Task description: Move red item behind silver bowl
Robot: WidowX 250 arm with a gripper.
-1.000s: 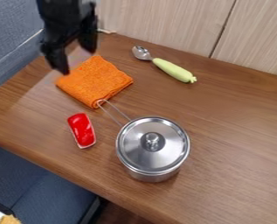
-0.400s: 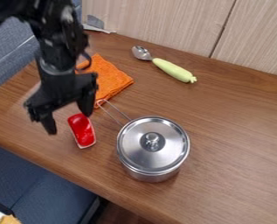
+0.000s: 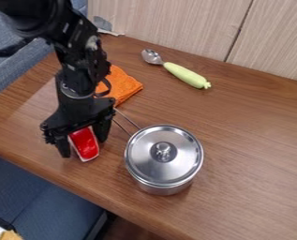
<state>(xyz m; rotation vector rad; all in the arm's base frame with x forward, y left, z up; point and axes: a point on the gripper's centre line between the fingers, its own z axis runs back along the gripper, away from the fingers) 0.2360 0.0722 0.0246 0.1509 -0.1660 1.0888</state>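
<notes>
I will grab the red item with my gripper next, by its body above the pale rim. Then my gripper will move the red item behind the silver bowl.
The black gripper (image 3: 84, 144) is low over the left part of the table, open, with one finger on each side of the red item (image 3: 85, 144). Its palm hides the item's upper end; the lower end with its pale rim shows between the fingers. Whether both fingers touch it, I cannot tell. To the right stands the silver bowl, a lidded metal pot (image 3: 164, 157), its wire handle pointing up and left toward the gripper.
Behind the gripper lies a folded orange cloth (image 3: 125, 86), partly covered by the arm. A spoon with a pale green handle (image 3: 186, 75) rests farther back on the wooden table (image 3: 250, 140), near the panelled wall.
From the upper left, the gripper has come down and toward the camera until its fingers straddle the red item. That item has shifted slightly left and toward the front edge.
</notes>
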